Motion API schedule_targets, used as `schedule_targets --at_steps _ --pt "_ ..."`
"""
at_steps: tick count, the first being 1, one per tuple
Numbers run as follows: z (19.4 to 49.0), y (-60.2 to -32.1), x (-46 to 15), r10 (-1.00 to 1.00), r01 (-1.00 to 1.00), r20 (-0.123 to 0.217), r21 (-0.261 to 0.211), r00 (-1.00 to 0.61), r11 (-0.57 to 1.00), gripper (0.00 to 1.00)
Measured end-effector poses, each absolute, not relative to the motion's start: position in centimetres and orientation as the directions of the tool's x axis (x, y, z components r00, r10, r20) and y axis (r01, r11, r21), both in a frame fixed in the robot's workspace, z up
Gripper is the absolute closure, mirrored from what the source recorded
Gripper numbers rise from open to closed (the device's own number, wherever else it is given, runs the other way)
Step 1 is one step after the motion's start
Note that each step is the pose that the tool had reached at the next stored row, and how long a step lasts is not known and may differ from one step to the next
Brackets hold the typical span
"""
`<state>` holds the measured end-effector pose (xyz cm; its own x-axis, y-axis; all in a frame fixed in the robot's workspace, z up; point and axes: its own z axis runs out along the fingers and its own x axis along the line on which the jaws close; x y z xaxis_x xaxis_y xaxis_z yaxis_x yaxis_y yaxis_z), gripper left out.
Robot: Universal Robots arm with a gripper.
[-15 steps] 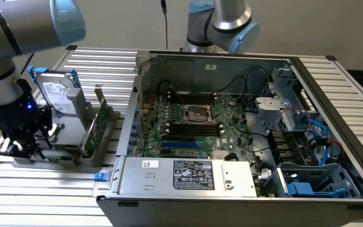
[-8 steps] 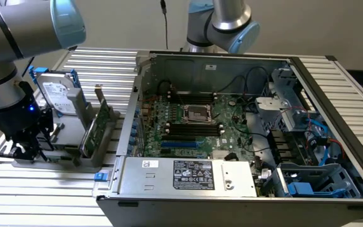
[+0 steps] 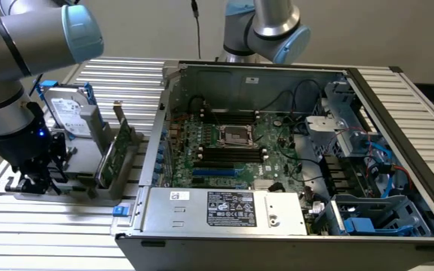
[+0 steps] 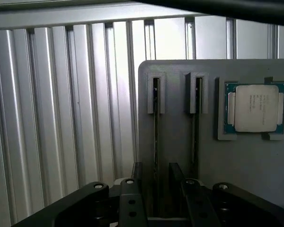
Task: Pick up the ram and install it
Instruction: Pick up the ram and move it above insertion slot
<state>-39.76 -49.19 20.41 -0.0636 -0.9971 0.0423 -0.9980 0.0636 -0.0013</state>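
Holder posts enclose the ends of the ram. My gripper should next take the ram by its open middle part (image 4: pixel 155 174), where both of my fingers fit.
Two thin ram sticks stand edge-on in slots of a grey holder (image 4: pixel 246 175). In the wrist view my gripper (image 4: pixel 156 182) is open, its black fingers (image 4: pixel 136 176) on either side of one ram stick (image 4: pixel 155 127) without touching it. The other stick (image 4: pixel 197 127) stands in the neighbouring slot. In the exterior view the gripper (image 3: pixel 38 179) hangs low over the holder's near end (image 3: pixel 89 195), at the exterior view's left of the open computer case (image 3: pixel 225 217). Long dark slots (image 3: pixel 232 152) lie beside the processor socket (image 3: pixel 236 134) on the motherboard.
A square silver processor chip (image 4: pixel 255 108) lies in a recess of the holder. A hard drive (image 3: pixel 70 116) and a tall green card with a metal bracket (image 3: pixel 122 148) stand upright in the holder. Cables and a blue-trimmed drive cage (image 3: pixel 375 217) crowd the case's right side.
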Motion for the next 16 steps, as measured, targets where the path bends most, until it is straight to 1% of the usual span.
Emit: schedule_targets --at_steps 5,16 --pt "19.73 -49.13 -39.76 -0.997 -0.998 0.042 -0.002 -0.064 0.064 0.64" --pt "19.54 -49.12 -40.07 -0.997 -0.998 0.042 -0.001 -0.065 0.065 0.64"
